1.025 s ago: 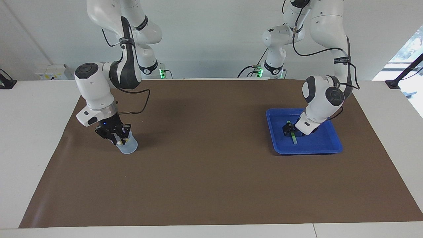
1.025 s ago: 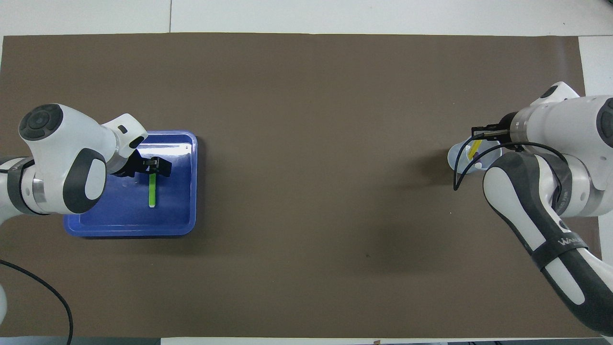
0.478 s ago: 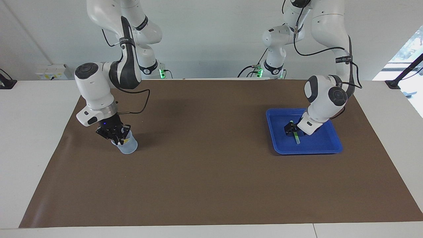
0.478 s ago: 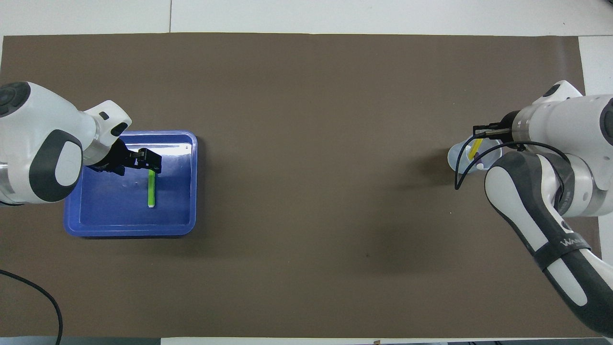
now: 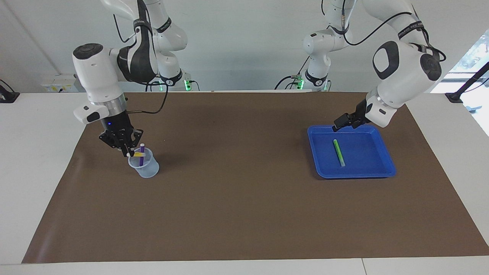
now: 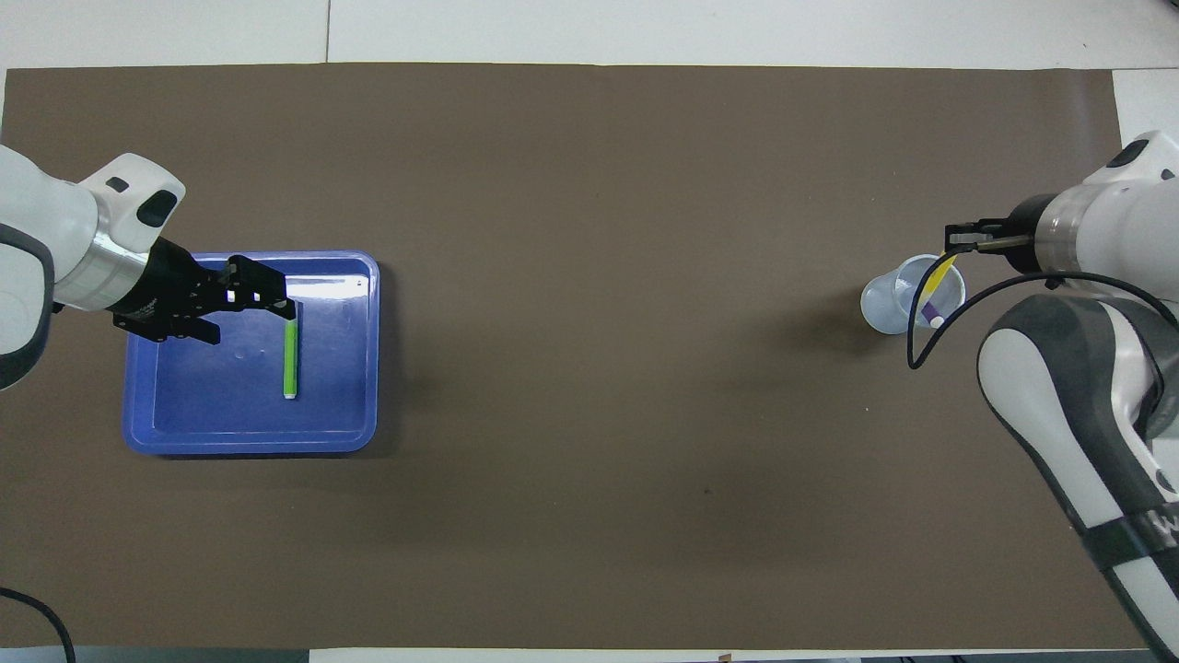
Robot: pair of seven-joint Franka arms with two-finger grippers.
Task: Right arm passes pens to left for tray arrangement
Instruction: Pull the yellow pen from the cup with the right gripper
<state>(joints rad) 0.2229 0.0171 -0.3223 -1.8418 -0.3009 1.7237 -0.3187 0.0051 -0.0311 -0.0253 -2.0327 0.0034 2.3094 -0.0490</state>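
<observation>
The yellow pen should be grabbed by its loose lower end [image 6: 927,297] with my left gripper, because the fingers of my right gripper cover the top of the yellow pen.
A green pen [image 5: 338,152] [image 6: 291,359] lies flat in the blue tray [image 5: 355,175] [image 6: 249,444] at the left arm's end of the table. My left gripper [image 5: 339,125] [image 6: 273,293] hangs open and empty over the tray's half farthest from the robots, clear of that pen. At the right arm's end a clear cup [image 5: 145,169] [image 6: 886,307] holds a purple pen [image 5: 141,154] [image 6: 931,308] standing upright. My right gripper [image 5: 129,153] [image 6: 955,239] is just above the cup, shut on the top of a yellow pen [image 5: 136,155] [image 6: 941,274] whose lower end is still inside the cup.
A brown mat [image 5: 244,198] covers the table between the cup and the tray. A black cable [image 6: 921,341] loops from the right wrist beside the cup.
My left gripper has risen off the green pen and drawn back over the tray. My right gripper has lifted, pulling the yellow pen upward in the cup and uncovering the purple pen.
</observation>
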